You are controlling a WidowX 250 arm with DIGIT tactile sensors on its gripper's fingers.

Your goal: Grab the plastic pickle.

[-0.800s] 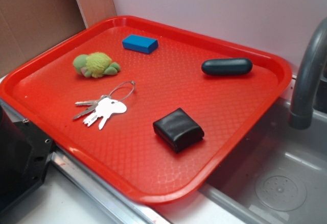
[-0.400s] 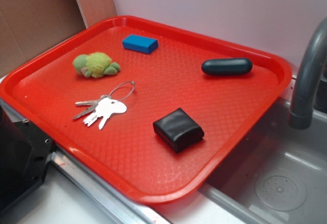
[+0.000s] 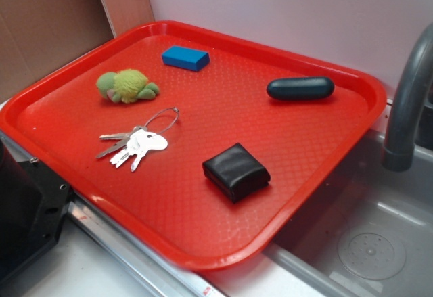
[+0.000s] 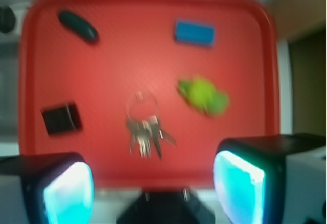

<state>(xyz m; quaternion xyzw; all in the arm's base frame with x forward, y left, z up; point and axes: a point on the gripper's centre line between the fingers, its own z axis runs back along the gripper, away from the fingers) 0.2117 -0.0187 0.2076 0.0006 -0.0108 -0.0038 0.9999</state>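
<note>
To pick the plastic pickle off the red tray, my gripper will next grab the pickle by its rounded end toward the blue block.
The plastic pickle (image 3: 300, 88), dark and sausage-shaped, lies on the far right of the red tray (image 3: 81, 74). In the wrist view the pickle (image 4: 78, 26) is at the top left, far from my gripper (image 4: 153, 196). The gripper is open and empty, its two cyan pads wide apart at the tray's near edge. The gripper itself is out of the exterior view.
On the tray lie a blue block (image 3: 185, 57), a green plush toy (image 3: 126, 85), a bunch of keys (image 3: 135, 143) and a black folded wallet-like block (image 3: 235, 171). A grey faucet (image 3: 406, 101) and sink (image 3: 365, 243) stand right of the tray. A black robot base (image 3: 24, 209) is at lower left.
</note>
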